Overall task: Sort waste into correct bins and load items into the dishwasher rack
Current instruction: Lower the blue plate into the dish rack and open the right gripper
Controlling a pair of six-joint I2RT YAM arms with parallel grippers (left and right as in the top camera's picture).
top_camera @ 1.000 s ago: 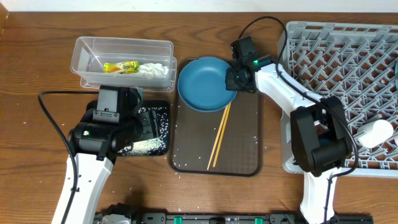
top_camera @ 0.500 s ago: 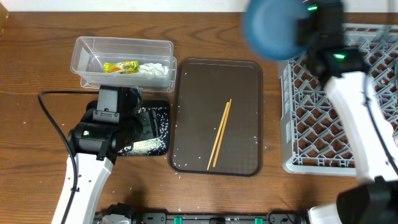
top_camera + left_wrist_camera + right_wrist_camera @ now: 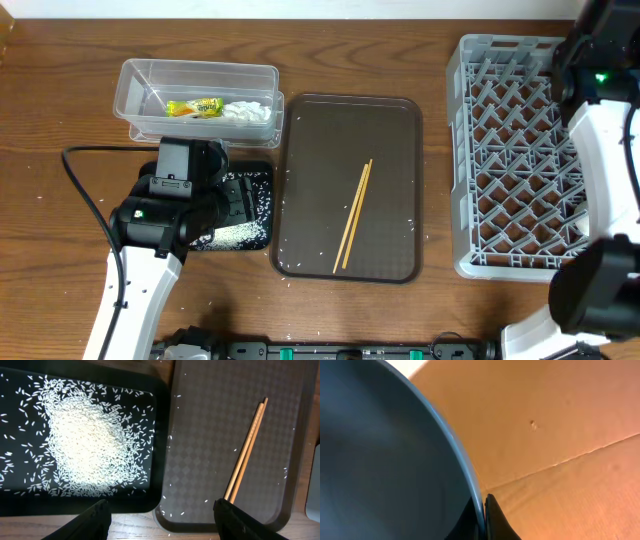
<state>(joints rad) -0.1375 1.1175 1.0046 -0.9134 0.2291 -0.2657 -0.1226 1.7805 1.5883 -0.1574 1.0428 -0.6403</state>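
The plate's rim shows against cardboard beyond the rack's grid, so my right gripper should keep hold of the dark-blue plate for now. It needs to lower the plate about 9 cm and move about 2 cm to the right until the plate rests on the rack's grid [image 3: 526, 105], and only then open to let go.
My right gripper [image 3: 484, 510] is shut on the rim of the dark-blue plate [image 3: 395, 460], which fills the left of the right wrist view. Overhead, the right arm [image 3: 600, 110] reaches over the grey dishwasher rack [image 3: 510, 150]; its gripper and the plate are out of that frame. My left gripper [image 3: 162, 512] is open and empty over the near edge of the black tray [image 3: 100, 502], which holds white rice [image 3: 85, 450]. The chopsticks [image 3: 353, 215] lie on the brown tray [image 3: 345, 130]. The clear tub [image 3: 200, 72] holds the yellow-green wrapper [image 3: 195, 106] and tissue [image 3: 250, 112]. The bowl is not visible; a white cup is partly visible in the rack, beside the right arm.
Stray rice grains lie on the brown tray's near part [image 3: 200, 505] and on the wood beside it. The left arm [image 3: 150, 220] covers part of the black tray. Brown cardboard-like surface [image 3: 560, 435] fills the rest of the right wrist view.
My right gripper has lifted the blue plate off the brown tray and carried it up and right over the rack, out of the overhead frame. The left arm has not moved.
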